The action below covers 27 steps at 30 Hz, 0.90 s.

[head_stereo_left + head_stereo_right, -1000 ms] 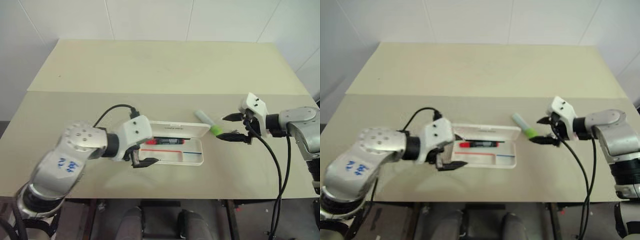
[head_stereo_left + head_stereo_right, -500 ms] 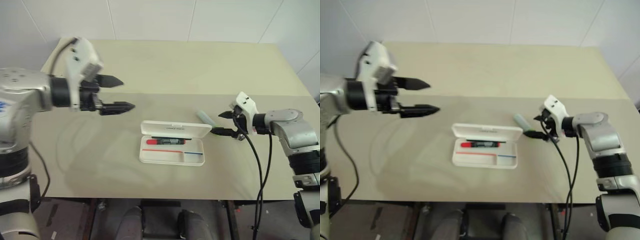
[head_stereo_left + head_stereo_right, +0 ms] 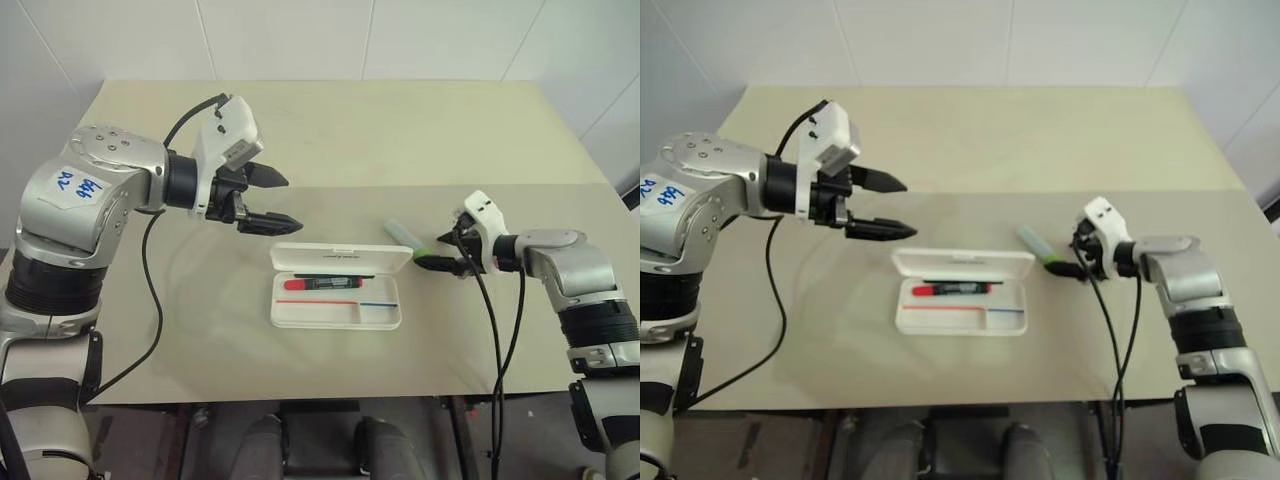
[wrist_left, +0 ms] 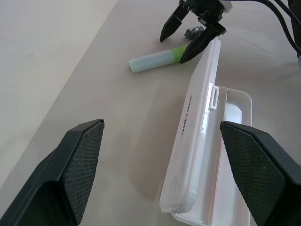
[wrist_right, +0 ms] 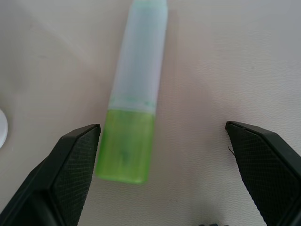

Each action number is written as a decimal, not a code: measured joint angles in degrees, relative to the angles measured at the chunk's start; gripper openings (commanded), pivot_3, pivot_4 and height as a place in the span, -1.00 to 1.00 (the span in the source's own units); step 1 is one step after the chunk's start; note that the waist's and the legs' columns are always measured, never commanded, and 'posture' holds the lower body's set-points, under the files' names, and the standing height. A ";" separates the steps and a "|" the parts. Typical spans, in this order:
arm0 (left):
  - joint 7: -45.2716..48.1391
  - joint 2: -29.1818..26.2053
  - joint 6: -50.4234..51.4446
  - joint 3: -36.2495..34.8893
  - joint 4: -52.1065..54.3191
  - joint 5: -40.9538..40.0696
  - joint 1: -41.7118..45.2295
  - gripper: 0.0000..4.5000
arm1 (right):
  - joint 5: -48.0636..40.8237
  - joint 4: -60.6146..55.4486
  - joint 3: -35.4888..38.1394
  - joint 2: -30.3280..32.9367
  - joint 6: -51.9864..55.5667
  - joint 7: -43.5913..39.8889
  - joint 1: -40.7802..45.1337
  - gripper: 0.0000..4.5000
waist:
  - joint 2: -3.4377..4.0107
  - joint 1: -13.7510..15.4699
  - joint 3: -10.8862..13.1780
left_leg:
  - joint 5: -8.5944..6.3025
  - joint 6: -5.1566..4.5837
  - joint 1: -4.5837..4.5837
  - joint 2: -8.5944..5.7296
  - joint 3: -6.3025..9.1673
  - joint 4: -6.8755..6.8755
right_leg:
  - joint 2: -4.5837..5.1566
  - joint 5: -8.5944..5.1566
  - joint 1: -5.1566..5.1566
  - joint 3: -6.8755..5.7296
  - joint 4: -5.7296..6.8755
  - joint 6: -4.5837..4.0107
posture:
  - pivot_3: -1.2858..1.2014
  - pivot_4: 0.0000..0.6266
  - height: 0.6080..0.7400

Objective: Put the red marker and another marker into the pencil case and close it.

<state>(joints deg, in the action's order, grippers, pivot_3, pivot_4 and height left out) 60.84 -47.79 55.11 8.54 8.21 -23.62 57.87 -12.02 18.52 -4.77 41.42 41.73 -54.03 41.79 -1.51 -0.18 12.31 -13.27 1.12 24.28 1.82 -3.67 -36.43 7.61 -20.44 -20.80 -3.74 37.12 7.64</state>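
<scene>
My right gripper's fingers reach down low around the highlighter's green cap. My gripper should close on the highlighter now, as it would catch it.
The white pencil case (image 3: 330, 313) lies open at mid-table, its lid (image 3: 345, 257) tipped back. Inside it rests the red marker (image 3: 322, 284), black-barrelled with a red cap. To the right of the lid, the pale mint highlighter (image 3: 403, 233) lies on the table. My right gripper (image 3: 432, 252) is open and low, with the highlighter's green cap (image 5: 126, 146) between its fingers, nearer one of them. Raised above the table to the far left of the case, my left gripper (image 3: 292, 202) is open and holds nothing. The left wrist view looks over the lid (image 4: 200, 94) toward the highlighter (image 4: 153, 60).
The beige table (image 3: 200, 330) has a seam running across behind the case. Its front edge is close below the case. A white tiled wall (image 3: 300, 40) stands behind the table. Black cables hang from both wrists.
My left gripper rose from the case's left end up toward the far left. The right gripper slid in around the highlighter's green cap. The camera view shifted.
</scene>
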 measured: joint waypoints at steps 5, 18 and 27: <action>-0.18 -0.56 0.00 -0.01 0.09 -0.06 -0.02 0.89 | 0.14 -0.49 0.40 -1.26 1.13 1.77 0.02 0.26 | 0.00 -0.07 0.00 | 0.00 0.00 -0.02 0.00 -0.01 0.00 | -0.01 0.00 0.00 0.02 0.02 0.00 | 0.03 -0.52 1.00; -0.56 -2.38 -0.13 -0.21 0.52 -0.39 -0.77 0.89 | -5.66 -8.74 3.99 1.88 0.84 -5.35 0.24 -0.51 | 0.01 0.04 0.01 | 0.00 0.00 0.06 0.00 -0.12 0.02 | 0.00 0.00 -0.22 0.15 0.13 0.00 | 0.03 -0.52 1.00; 0.91 -3.72 -2.79 -0.87 0.50 -0.56 -2.67 0.89 | -24.47 -20.59 14.34 4.08 9.61 -12.85 8.69 -0.51 | 0.00 0.08 0.00 | 0.00 0.00 0.07 0.05 -0.19 0.14 | -0.04 -0.01 -0.34 0.21 0.16 -0.01 | 0.03 -0.52 1.00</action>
<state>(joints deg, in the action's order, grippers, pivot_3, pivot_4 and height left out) 61.75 -51.51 52.32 7.67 8.71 -24.18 55.20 -36.49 -2.07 9.57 45.50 51.34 -66.89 50.48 -1.51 -0.10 12.32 -13.27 1.12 24.35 1.87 -3.86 -36.30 7.57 -20.45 -21.14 -3.53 37.28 7.63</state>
